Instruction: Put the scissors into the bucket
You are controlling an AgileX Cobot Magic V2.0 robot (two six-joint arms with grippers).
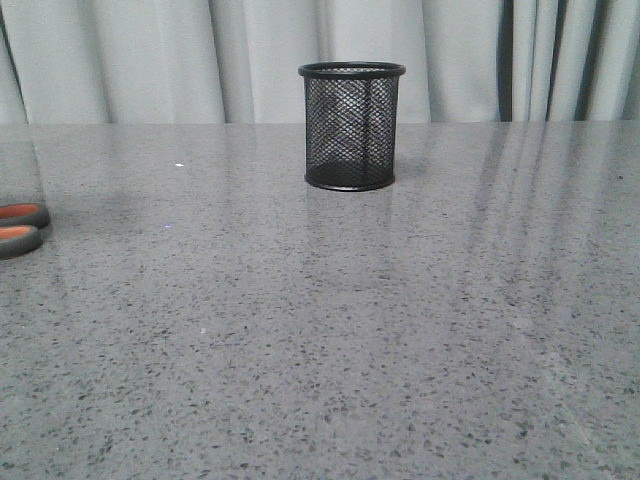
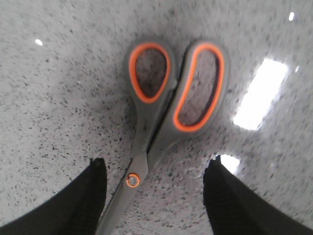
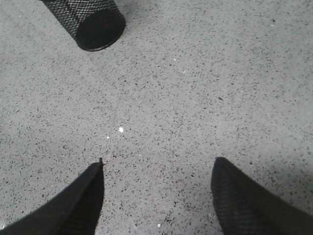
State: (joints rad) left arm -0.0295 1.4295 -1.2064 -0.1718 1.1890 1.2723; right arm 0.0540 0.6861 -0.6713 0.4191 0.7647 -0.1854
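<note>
My left gripper needs to lower first and then close on the scissors' grey stems, because its fingers are high above them and would miss if closed now.
The scissors (image 2: 161,117) lie flat on the speckled grey table, handle loops grey with orange lining. In the front view only the handle loops (image 1: 20,228) show at the far left edge. My left gripper (image 2: 155,169) is open above them, its two black fingers either side of the pivot screw and blades, not touching. The bucket (image 1: 351,126), a black mesh cup, stands upright at the middle back of the table. It also shows in the right wrist view (image 3: 88,22). My right gripper (image 3: 157,169) is open and empty over bare table, apart from the bucket.
Grey curtains (image 1: 200,50) hang behind the table's far edge. Bright light reflections (image 2: 259,93) lie on the tabletop near the scissors. A few white specks (image 3: 121,129) dot the table surface.
</note>
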